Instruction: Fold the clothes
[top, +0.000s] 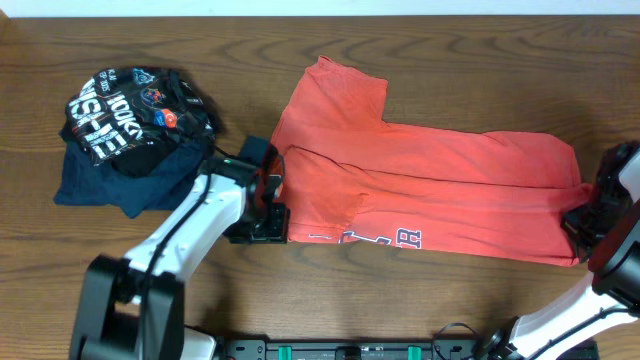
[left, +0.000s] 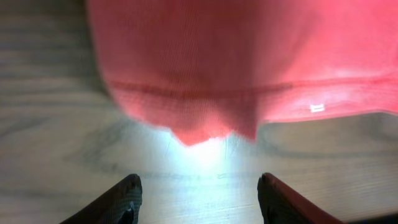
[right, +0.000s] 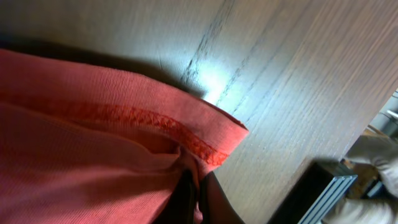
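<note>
The left gripper grabs the T-shirt by its outer left edge (top: 392, 126) beside the jutting sleeve (top: 342, 88) next, to fold the T-shirt's outer half back toward my base.
The clothes, an orange-red T-shirt (top: 420, 185), lie half folded across the middle of the table, with white lettering (top: 385, 238) showing at the front edge. My left gripper (top: 268, 205) sits at the shirt's left edge, open and empty; in the left wrist view its dark fingers (left: 127, 198) stand wide apart over bare wood, just short of the shirt's hem (left: 211, 115). At the shirt's right front corner my right gripper (top: 580, 222) is shut on the shirt; the right wrist view shows its closed fingertips (right: 198, 199) pinching the hemmed cloth (right: 143, 124).
A black garment with white lettering (top: 130, 115) lies on a navy blue garment (top: 120, 175) at the back left. A black and silver frame rail (top: 360, 350) runs along the table's front edge and appears in the right wrist view (right: 317, 190).
</note>
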